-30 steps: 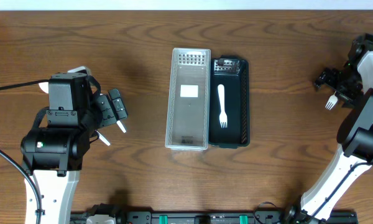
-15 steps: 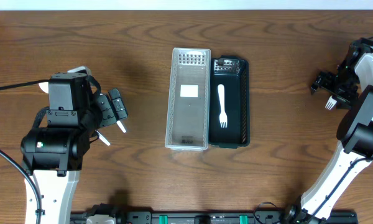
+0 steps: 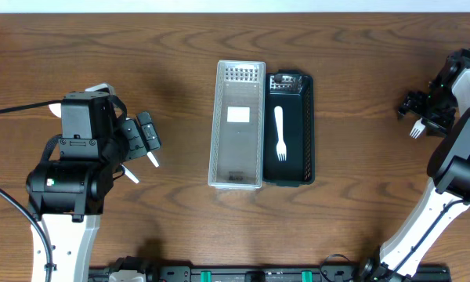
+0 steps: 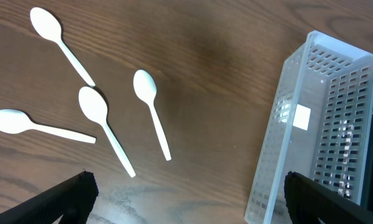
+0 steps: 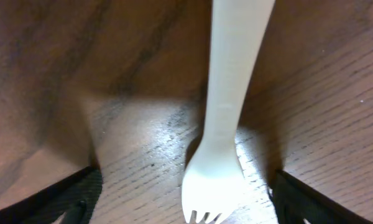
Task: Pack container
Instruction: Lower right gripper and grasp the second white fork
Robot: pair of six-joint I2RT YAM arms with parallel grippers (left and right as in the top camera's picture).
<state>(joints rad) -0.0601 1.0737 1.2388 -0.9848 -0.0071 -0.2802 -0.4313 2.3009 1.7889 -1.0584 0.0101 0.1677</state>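
Note:
The second white fork is ready for my right gripper to close on: both fingers meet their shadows on the wood, on either side of the fork's tined head (image 3: 417, 131) (image 5: 212, 179).
A clear perforated container (image 3: 240, 157) and a black container (image 3: 300, 168) stand side by side mid-table. One white fork (image 3: 280, 131) lies in the black one. My right gripper (image 3: 424, 112) is starting to close around a second white fork (image 3: 416, 128) at the far right. In the right wrist view that fork (image 5: 227, 112) lies on the wood between my spread fingers (image 5: 189, 202), untouched. My left gripper (image 3: 150, 139) is open and empty. Several white spoons (image 4: 150, 102) lie on the wood below it in the left wrist view, left of the clear container (image 4: 311, 134).
In the overhead view the left arm hides most of the spoons; only two handle ends (image 3: 153, 160) and part of a bowl show. Bare wood lies between the containers and each arm. The table's far edge (image 3: 235, 8) runs along the top.
The right gripper lowered to the fork and began closing. The fork, the containers and the left arm have not moved.

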